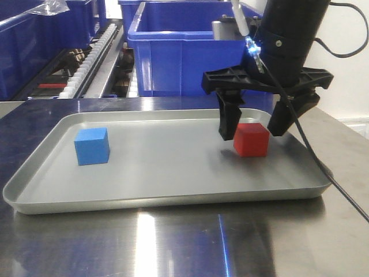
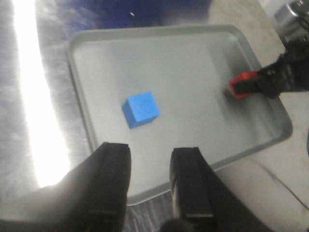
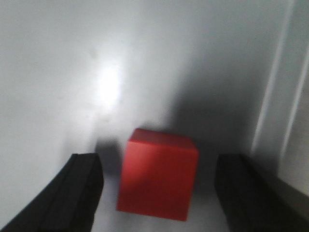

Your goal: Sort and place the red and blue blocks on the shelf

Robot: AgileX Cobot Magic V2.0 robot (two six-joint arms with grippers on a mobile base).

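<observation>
I will next grab the red block [image 1: 251,139] by its two opposite sides with my right gripper, to sort it onto the shelf.
The red block [image 1: 251,139] sits at the right of a shallow grey metal tray [image 1: 173,173]. My right gripper [image 1: 251,131] is open and straddles it, one finger on each side with a gap to each. In the right wrist view the red block [image 3: 157,176] lies between the fingers [image 3: 82,193], untouched. The blue block [image 1: 92,146] sits at the tray's left. In the left wrist view the blue block [image 2: 141,109] lies ahead of my left gripper [image 2: 149,154], which is open and empty above the tray's near rim. The shelf [image 1: 106,63] stands behind the tray.
Large blue bins [image 1: 184,57] sit on the shelf just behind the tray, with another at the far left [image 1: 34,40]. A black cable [image 1: 323,167] hangs from the right arm across the tray's right rim. The tray rests on a steel table [image 1: 173,242].
</observation>
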